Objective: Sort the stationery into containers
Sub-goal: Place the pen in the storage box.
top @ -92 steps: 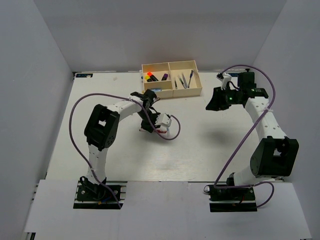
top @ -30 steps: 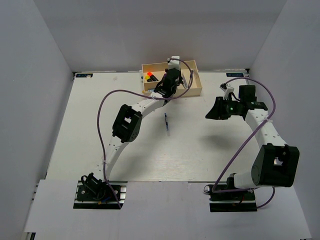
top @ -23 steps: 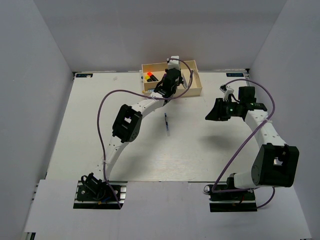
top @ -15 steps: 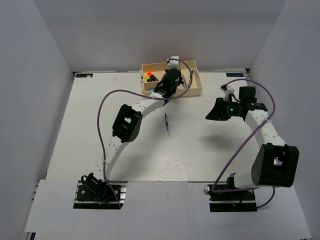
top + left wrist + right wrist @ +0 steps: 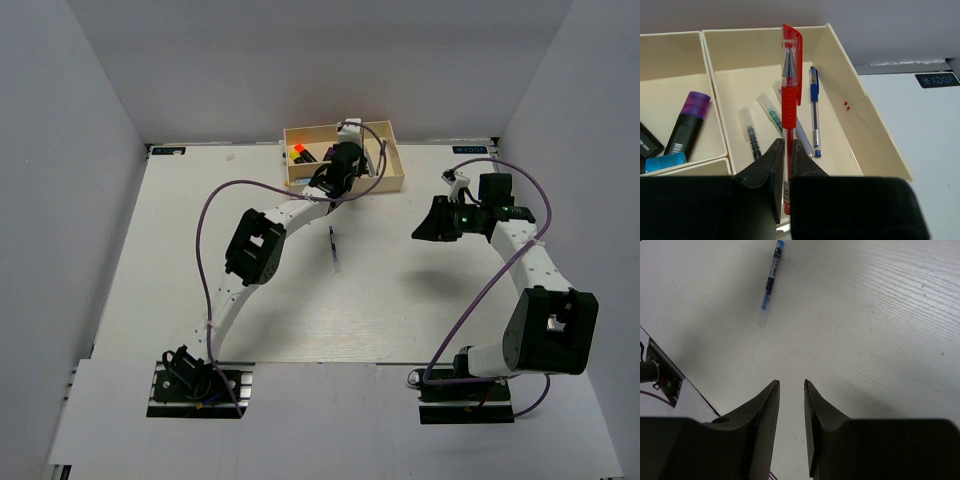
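Note:
The robot's left gripper needs to open now: the red pen (image 5: 790, 75) is hanging inside the sides of the tray's larger section, so it would land among the pens there.
My left gripper (image 5: 786, 146) is shut on a red pen (image 5: 790, 75) and holds it over the larger compartment of the cream tray (image 5: 840, 65). That compartment holds a blue pen (image 5: 813, 110), a green pen (image 5: 771, 112), a black pen (image 5: 750, 134) and a clear pen. A purple-ended highlighter (image 5: 687, 122) and a pale blue oblong piece (image 5: 662, 162) lie in a small compartment. In the top view the left gripper (image 5: 343, 160) sits above the tray (image 5: 385, 186). My right gripper (image 5: 791, 385) is open and empty above the table. A blue pen (image 5: 771, 280) lies ahead of it, also seen in the top view (image 5: 333, 243).
The tray stands at the table's far edge by the back wall. Purple cables loop over both arms. My right gripper (image 5: 420, 230) hovers right of the table's middle. White walls close the table in on three sides.
My left arm has swung from the table's middle to the tray with the red pen; in the last second it barely shifted. My right gripper has moved slightly nearer.

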